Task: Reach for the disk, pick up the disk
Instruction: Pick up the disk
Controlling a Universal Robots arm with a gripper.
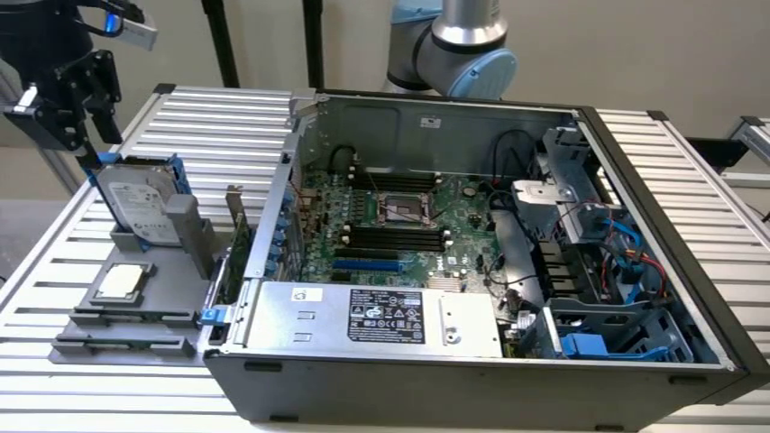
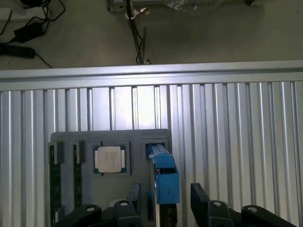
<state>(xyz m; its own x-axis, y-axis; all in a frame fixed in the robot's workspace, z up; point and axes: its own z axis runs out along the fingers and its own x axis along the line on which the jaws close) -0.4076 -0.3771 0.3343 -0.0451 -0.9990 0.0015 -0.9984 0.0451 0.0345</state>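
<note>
In the exterior view my gripper's fingers are short of the disk's silver sides, so it is too early to close. My gripper moves lower first, then closes.
The disk (image 1: 136, 204) stands on edge in a slot of a grey holder (image 1: 183, 236), its silver face and white label showing and a blue caddy around it. From the wrist view I look down on its blue top edge (image 2: 163, 178). My black gripper (image 1: 94, 155) hangs just above the disk's upper end, at the exterior view's left. The gripper (image 2: 165, 201) is open. One black finger (image 2: 134, 193) stands on one side of the blue edge and the other finger (image 2: 200, 197) on the opposite side, each with a gap to the disk.
A small square silver chip (image 1: 123, 281) (image 2: 110, 158) lies on the grey tray (image 1: 85, 345) beside the disk. An open computer case (image 1: 673, 271) with a labelled power-supply box (image 1: 373, 316) sits just beyond the holder, toward the exterior view's right. Everything rests on a ribbed aluminium table (image 2: 227, 123).
</note>
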